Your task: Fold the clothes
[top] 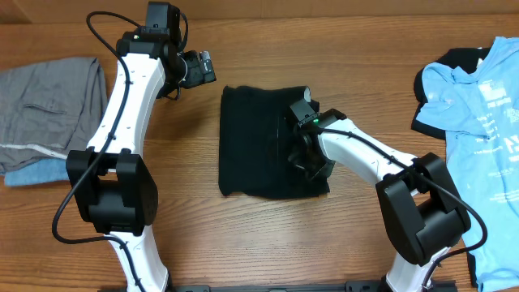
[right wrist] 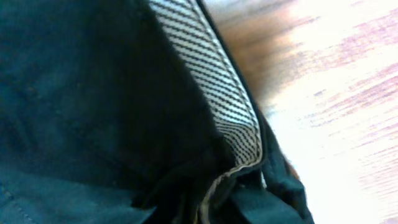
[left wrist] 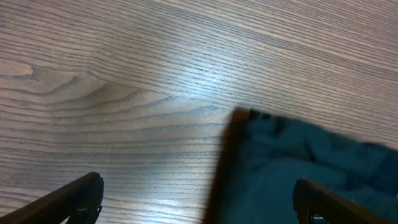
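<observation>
My right gripper already holds the black shorts [top: 255, 142] at the bunched waistband edge [top: 321, 180]. Next I need to pull that side of the shorts straight, so the fold will be neat.
The black shorts [top: 255, 142] lie folded into a rough rectangle in the middle of the table. My left gripper [top: 203, 65] hovers open just beyond their far left corner. In the left wrist view that corner [left wrist: 298, 162] lies between its wide-apart fingers [left wrist: 87, 193]. My right gripper [top: 312, 169] is down on the shorts' right side, buried in the cloth. The right wrist view is filled by dark fabric [right wrist: 93, 93] and the pale grey woven waistband [right wrist: 217, 87]. Its fingers are hidden there.
A grey garment [top: 49, 101] lies on a blue piece [top: 36, 172] at the left edge. A light blue printed T-shirt [top: 486, 122] lies over a black piece [top: 430, 113] at the right edge. Bare wood [top: 243, 235] surrounds the shorts.
</observation>
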Robot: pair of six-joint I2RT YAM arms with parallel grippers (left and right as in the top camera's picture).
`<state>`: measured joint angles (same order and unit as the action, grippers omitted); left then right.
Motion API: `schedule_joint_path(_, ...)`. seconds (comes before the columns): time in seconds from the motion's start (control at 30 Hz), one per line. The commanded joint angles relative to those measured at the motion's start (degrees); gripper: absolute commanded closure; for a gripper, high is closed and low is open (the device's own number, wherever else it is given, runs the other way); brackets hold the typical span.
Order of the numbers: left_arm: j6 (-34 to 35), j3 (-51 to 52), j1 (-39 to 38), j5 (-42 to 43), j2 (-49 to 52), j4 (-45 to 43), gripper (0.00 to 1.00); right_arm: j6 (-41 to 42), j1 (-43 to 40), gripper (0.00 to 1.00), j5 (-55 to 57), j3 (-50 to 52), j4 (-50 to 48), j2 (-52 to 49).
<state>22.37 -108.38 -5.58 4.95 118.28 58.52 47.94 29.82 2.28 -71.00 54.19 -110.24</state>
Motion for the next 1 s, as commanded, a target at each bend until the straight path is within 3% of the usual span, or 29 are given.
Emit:
schedule_joint_path(0.0, 0.6, -0.5, 0.0, 0.6, -1.8, 0.0, 0.0, -2.4, 0.8, 0.78, -0.8, 0.0, 4.0, 1.7)
schedule_joint_path(0.03, 0.6, -0.5, 0.0, 0.6, -1.8, 0.0, 0.0, -2.6, 0.8, 0.74, -0.8, 0.0, 4.3, 3.0)
schedule_joint_path(0.1, 0.6, -0.5, 0.0, 0.6, -1.8, 0.0, 0.0, -3.1, 0.8, 0.5, -0.8, 0.0, 5.8, 4.9)
schedule_joint_path(0.13, 0.6, -0.5, 0.0, 0.6, -1.8, 0.0, 0.0, -3.6, 0.8, 0.46, -0.8, 0.0, 6.6, 5.3)
schedule_joint_path(0.37, 0.6, -0.5, 0.0, 0.6, -1.8, 0.0, 0.0, -6.6, 0.7, 0.48, 5.6, -2.9, 12.8, 8.2)
schedule_joint_path(0.47, 0.6, -0.5, 0.0, 0.6, -1.8, 0.0, 0.0, -6.6, 0.3, 0.53, 6.3, -3.8, 15.0, 11.6)
schedule_joint_path(0.6, 0.6, -0.5, 0.0, 0.6, -1.7, 0.0, 0.0, -9.3, 0.2, 0.66, 6.3, -3.8, 13.8, 14.0)
schedule_joint_path(0.63, 0.6, -0.5, 0.0, 0.6, -1.8, 0.0, 0.0, -9.5, 0.2, 0.88, 6.3, -3.7, 13.4, 14.0)
schedule_joint_path(0.67, 0.6, -0.5, 0.0, 0.6, -1.8, 0.0, 0.0, -9.6, 0.2, 0.96, 6.3, -3.6, 12.9, 14.0)
schedule_joint_path(0.97, 0.6, -0.5, 0.0, 0.6, -1.8, 0.0, 0.0, -11.6, 0.2, 0.96, 6.3, 3.3, 3.7, 14.0)
